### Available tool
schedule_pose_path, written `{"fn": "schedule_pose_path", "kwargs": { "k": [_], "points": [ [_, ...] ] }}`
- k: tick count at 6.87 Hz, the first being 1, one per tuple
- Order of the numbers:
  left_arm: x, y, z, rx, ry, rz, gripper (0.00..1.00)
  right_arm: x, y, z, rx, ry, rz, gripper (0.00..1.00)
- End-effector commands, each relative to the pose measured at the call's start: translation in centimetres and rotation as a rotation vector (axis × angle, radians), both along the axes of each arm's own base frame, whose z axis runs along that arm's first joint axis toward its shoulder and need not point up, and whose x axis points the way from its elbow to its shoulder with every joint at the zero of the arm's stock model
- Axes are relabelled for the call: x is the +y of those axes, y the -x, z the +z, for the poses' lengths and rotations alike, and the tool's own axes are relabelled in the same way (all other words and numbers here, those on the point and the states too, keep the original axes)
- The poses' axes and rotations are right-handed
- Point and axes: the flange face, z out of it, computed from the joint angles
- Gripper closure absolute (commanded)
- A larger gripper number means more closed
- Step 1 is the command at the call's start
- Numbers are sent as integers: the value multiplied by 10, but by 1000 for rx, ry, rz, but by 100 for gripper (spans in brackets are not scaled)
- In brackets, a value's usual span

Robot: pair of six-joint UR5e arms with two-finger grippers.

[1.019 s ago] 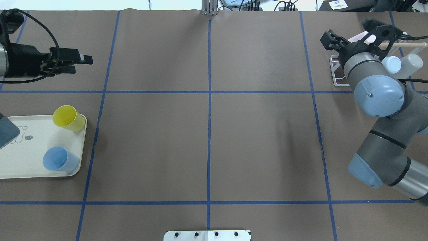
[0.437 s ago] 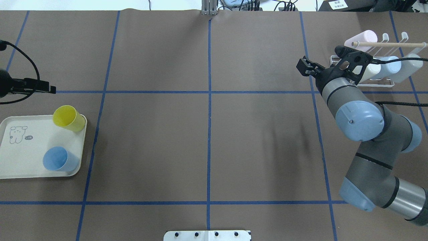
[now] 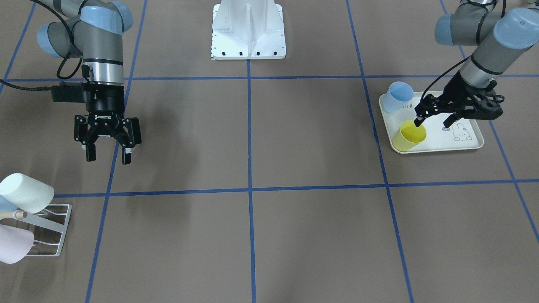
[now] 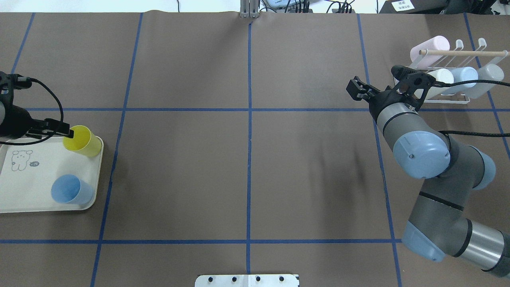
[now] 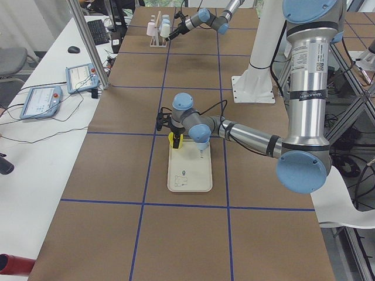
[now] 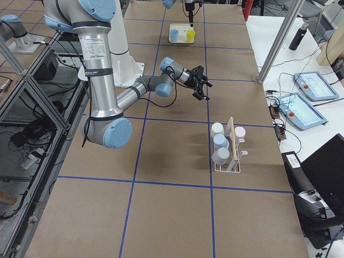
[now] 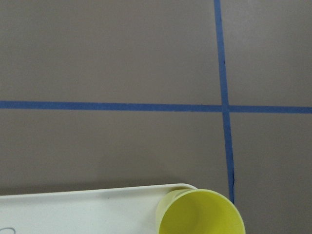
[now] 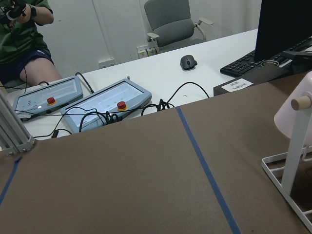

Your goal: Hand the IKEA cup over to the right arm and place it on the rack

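Next, my left gripper grabs the yellow cup by its rim (image 3: pixel 413 123), to pass it over for the rack (image 3: pixel 48 227).
A yellow cup (image 4: pixel 83 140) and a blue cup (image 4: pixel 71 189) stand upright on the cream rabbit-print tray (image 4: pixel 24 195). My left gripper (image 3: pixel 432 123) is open and empty, just above the tray. One fingertip is at the rim of the yellow cup (image 3: pixel 409 135), which also shows at the bottom of the left wrist view (image 7: pixel 200 214). My right gripper (image 3: pixel 108 159) is open and empty, above the table a little way from the white wire rack (image 4: pixel 446 101). The rack holds several pale cups under its wooden dowel (image 4: pixel 462 52).
The rack (image 3: pixel 59 227) stands at the table's far right corner in the overhead view. A white mount plate (image 3: pixel 248 29) sits at the robot's base. Blue tape lines divide the brown table. Control pendants (image 8: pixel 107 102) lie on a desk beyond the table's edge.
My left gripper has moved down and in to the yellow cup on the tray. My right arm has pulled back from the rack toward the table's middle, uncovering the cups on it.
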Motion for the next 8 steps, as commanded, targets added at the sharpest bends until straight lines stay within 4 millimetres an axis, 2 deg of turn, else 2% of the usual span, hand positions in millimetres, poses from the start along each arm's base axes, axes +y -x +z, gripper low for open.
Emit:
{"fn": "schedule_pose_path", "kwargs": {
  "k": [1, 2, 3, 4, 5, 6, 7, 8],
  "points": [
    [7, -26, 16, -19, 29, 50, 2, 4, 3, 4, 5, 2, -1, 0],
    [5, -35, 14, -17, 32, 59, 36, 5, 4, 3, 3, 1, -4, 0],
    [5, -37, 15, -17, 34, 62, 95, 6, 5, 4, 5, 2, -6, 0],
    [5, -37, 15, -17, 36, 64, 100, 6, 6, 4, 5, 1, -6, 0],
    [9, -37, 6, 21, 48, 95, 100, 7, 6, 4, 5, 1, -8, 0],
    [-8, 5, -9, 82, 54, 59, 100, 7, 7, 4, 7, 1, -8, 0],
    [-28, 43, -31, 164, 59, 35, 100, 8, 8, 4, 10, -4, -4, 0],
    [-46, 57, -63, 209, 22, 10, 100, 11, 11, 3, 7, -5, -10, 0]
  ]
}}
